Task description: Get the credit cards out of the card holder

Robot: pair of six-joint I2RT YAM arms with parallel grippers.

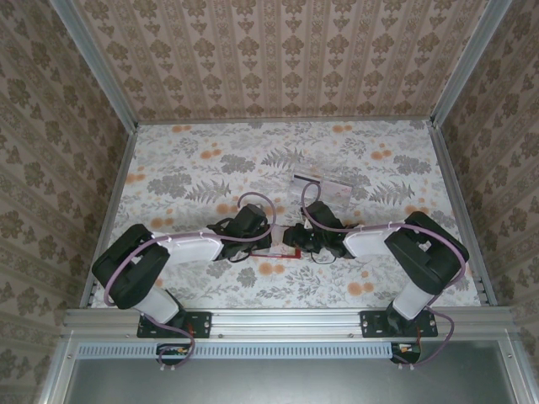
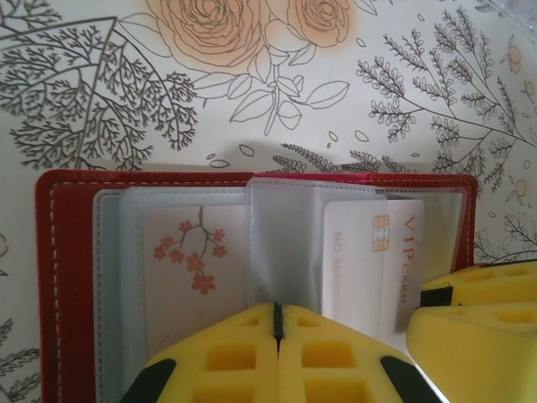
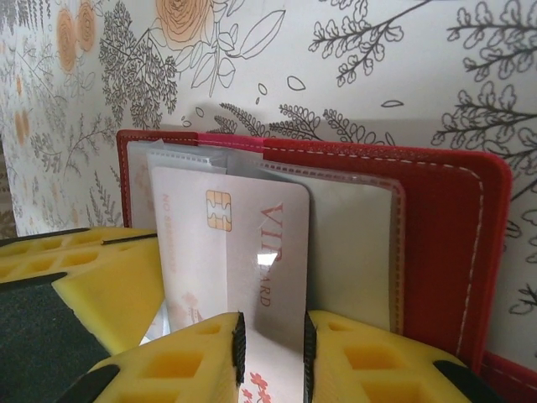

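Observation:
The card's lower part (image 1: 285, 239) (image 3: 275, 351) runs past the fingers of my right gripper in the gap between them, so the gripper should close. Closing now would hold the VIP card.
The red card holder (image 2: 63, 277) lies open on the floral table, also in the right wrist view (image 3: 445, 243) and under the two grippers from above (image 1: 278, 253). My left gripper (image 2: 278, 323) is shut on a clear sleeve (image 2: 285, 243) of the holder. A whitish "VIP" credit card (image 3: 252, 243) with a gold chip sticks partly out of its sleeve. It lies in the gap of my right gripper (image 3: 273, 353), whose pads stand apart, the card's right edge along the right pad. Another card with a red blossom sprig (image 2: 197, 260) sits in the left sleeve.
Two pale cards (image 1: 322, 187), one with a dark stripe, lie flat on the table just beyond the grippers. My right gripper's yellow fingers (image 2: 478, 323) crowd the holder's right side. Metal rails (image 1: 114, 202) and patterned walls border the table.

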